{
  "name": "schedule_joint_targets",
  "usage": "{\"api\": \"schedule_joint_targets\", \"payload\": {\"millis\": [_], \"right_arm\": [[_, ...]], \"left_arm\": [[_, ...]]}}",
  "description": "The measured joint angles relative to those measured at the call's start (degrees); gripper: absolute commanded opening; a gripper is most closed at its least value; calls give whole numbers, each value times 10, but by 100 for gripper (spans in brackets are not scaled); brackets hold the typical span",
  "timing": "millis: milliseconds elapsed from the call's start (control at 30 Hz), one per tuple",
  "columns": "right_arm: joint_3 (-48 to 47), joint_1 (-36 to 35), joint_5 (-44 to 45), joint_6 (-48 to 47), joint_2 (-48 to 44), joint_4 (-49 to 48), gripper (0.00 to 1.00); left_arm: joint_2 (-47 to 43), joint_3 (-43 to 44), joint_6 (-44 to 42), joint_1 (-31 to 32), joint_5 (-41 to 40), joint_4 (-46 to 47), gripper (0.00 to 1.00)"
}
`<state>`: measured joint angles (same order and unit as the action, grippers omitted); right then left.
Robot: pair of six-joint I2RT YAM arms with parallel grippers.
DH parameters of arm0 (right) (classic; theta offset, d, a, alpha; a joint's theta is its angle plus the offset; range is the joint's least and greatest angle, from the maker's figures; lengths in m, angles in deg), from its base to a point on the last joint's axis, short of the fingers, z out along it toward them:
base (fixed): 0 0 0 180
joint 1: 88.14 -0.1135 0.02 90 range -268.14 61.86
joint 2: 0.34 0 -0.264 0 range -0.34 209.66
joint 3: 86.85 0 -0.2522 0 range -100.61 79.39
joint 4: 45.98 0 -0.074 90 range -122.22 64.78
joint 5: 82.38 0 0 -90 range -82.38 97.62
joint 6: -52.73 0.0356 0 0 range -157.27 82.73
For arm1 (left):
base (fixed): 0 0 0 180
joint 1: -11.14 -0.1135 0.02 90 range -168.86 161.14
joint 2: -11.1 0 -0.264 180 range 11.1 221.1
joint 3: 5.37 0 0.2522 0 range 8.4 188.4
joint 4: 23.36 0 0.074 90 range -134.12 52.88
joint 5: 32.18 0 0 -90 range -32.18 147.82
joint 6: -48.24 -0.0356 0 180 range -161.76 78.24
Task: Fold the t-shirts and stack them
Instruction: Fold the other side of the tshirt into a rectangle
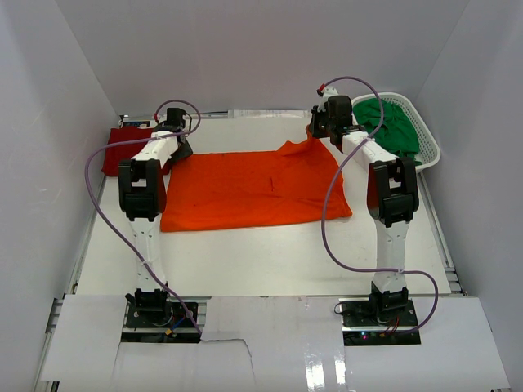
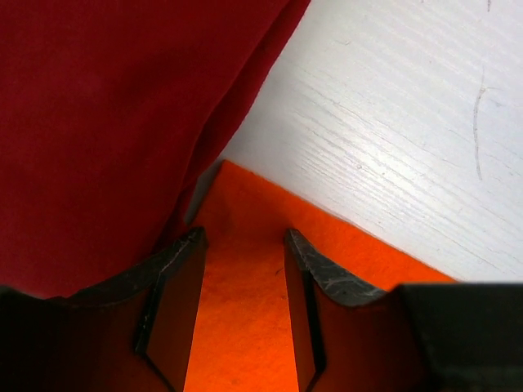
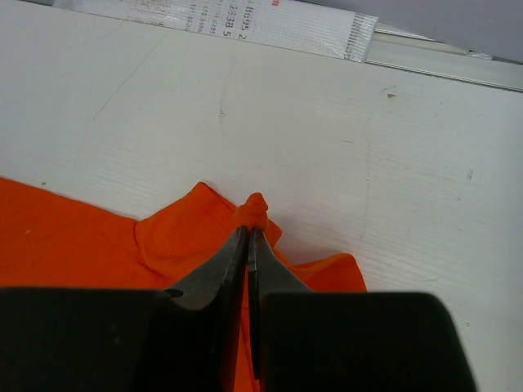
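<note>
I should close my left gripper now. Its fingers are down at the orange cloth with the cloth's corner between them, so they would hold it.
The bright orange t-shirt (image 1: pixel 253 190) lies spread across the middle of the table. My right gripper (image 1: pixel 320 129) is shut on the orange shirt's far right corner (image 3: pixel 256 210) and holds it pinched up. My left gripper (image 1: pixel 176 135) is open, its fingers (image 2: pixel 176 278) straddling the orange shirt's far left corner (image 2: pixel 245 269) with cloth between them. The dark red t-shirt (image 1: pixel 122 151) lies folded at the far left and fills the left of the left wrist view (image 2: pixel 106 122). The green t-shirt (image 1: pixel 391 126) lies in the basket.
A white plastic mesh basket (image 1: pixel 428 147) stands at the far right against the wall. White walls close in the table on the left, right and back. A strip with printed labels (image 3: pixel 245 20) runs along the far edge.
</note>
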<state>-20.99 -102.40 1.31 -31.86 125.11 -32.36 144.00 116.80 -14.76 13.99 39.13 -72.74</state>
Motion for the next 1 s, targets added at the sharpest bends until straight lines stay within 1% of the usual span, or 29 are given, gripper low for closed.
{"api": "schedule_joint_targets", "payload": {"millis": [233,300,333,367,433,500,567,600,667,767,900,933,967,1000], "right_arm": [[0,0,-2,0,0,0,8],[0,0,-2,0,0,0,8],[0,0,-2,0,0,0,8],[0,0,-2,0,0,0,8],[0,0,-2,-1,0,0,8],[0,0,-2,-1,0,0,8],[0,0,-3,-1,0,0,8],[0,0,-3,-1,0,0,8],[0,0,-3,-1,0,0,8],[0,0,-3,-1,0,0,8],[0,0,-3,-3,0,0,8],[0,0,-3,-4,0,0,8],[0,0,-3,-5,0,0,8],[0,0,-3,-7,0,0,8]], "left_arm": [[11,15,1,0,-1,-3,54],[11,16,4,0,-2,-3,52],[11,16,5,0,-2,-4,50],[11,16,6,0,-2,-4,41],[11,16,9,0,-2,-3,32],[12,16,10,0,-2,-3,29],[13,16,10,-2,-2,-2,29],[13,16,10,-3,-2,-1,26],[14,16,11,-4,-2,1,24],[14,16,11,-6,-2,2,12],[14,16,11,-7,0,3,9],[14,16,11,-7,1,3,2],[14,16,11,-7,1,3,0],[14,16,10,-7,2,3,0]]}}
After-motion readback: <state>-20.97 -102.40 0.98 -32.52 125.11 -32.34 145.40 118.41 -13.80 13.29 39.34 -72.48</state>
